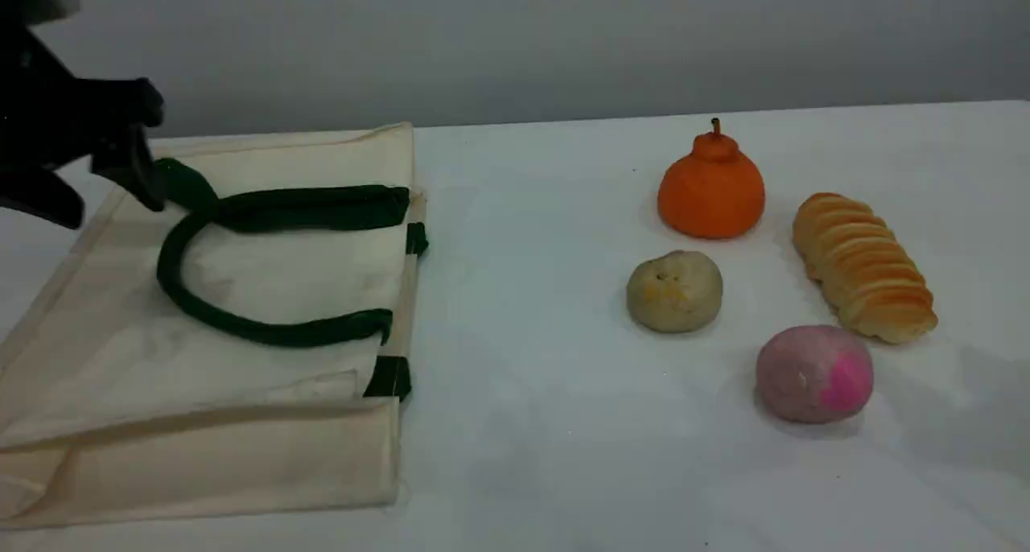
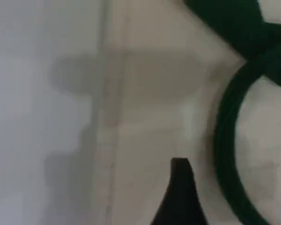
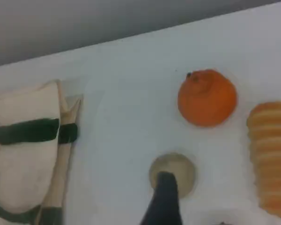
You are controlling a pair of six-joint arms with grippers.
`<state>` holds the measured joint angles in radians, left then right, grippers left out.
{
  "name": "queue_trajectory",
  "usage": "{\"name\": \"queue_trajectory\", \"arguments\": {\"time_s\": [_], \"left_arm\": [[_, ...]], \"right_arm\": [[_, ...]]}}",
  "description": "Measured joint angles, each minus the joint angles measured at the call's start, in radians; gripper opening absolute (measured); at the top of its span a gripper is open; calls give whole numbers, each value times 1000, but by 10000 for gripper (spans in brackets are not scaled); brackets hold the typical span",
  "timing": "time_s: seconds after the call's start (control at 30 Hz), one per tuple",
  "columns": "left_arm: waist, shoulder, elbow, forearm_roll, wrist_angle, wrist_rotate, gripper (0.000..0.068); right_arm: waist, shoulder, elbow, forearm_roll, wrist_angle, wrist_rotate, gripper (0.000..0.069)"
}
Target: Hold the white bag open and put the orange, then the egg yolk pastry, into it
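Observation:
I need to pinch the bag's handle bend (image 1: 183,181) with my left gripper next, because the green handle stands up there while the canvas (image 1: 280,277) lies flat on the tabletop.
The white bag (image 1: 241,439) lies flat on the table's left side, its mouth facing right and its dark green handles (image 1: 314,208) looped on top. My left gripper (image 1: 109,210) hovers open over the bag's far left corner, beside the handle's bend. In the left wrist view its fingertip (image 2: 180,164) hangs over canvas next to the green strap (image 2: 225,140). The orange (image 1: 711,190) stands at the right rear, and the egg yolk pastry (image 1: 674,291) lies just in front of it. Only my right gripper's dark fingertip (image 3: 166,180) shows, high above the pastry (image 3: 180,168), holding nothing, with the orange (image 3: 207,97) beyond.
A golden ridged bread roll (image 1: 863,266) lies right of the orange. A pink-purple ball (image 1: 814,372) sits in front of it. The white table's far edge (image 1: 724,109) meets a grey wall.

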<state>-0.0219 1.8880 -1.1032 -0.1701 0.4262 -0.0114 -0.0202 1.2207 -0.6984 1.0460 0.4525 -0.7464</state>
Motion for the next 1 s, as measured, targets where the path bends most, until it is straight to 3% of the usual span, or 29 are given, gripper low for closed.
{"name": "queue_trajectory", "arguments": {"time_s": [0.1,0.77,0.9,1.0], "left_arm": [[-5,46,-38,-20,25,35,505],[-32,269,-138,-13,25,38,491],[-32,277,-138,-13,30,38,465],[-32,277,-138,-13,12,38,394]], "right_arm": [[0,9,0,8,-11,-18,575],[0,11,0,10,-25,-26,575],[0,11,0,10,-25,-26,575],[0,11,0,13,-30,-26,575]]}}
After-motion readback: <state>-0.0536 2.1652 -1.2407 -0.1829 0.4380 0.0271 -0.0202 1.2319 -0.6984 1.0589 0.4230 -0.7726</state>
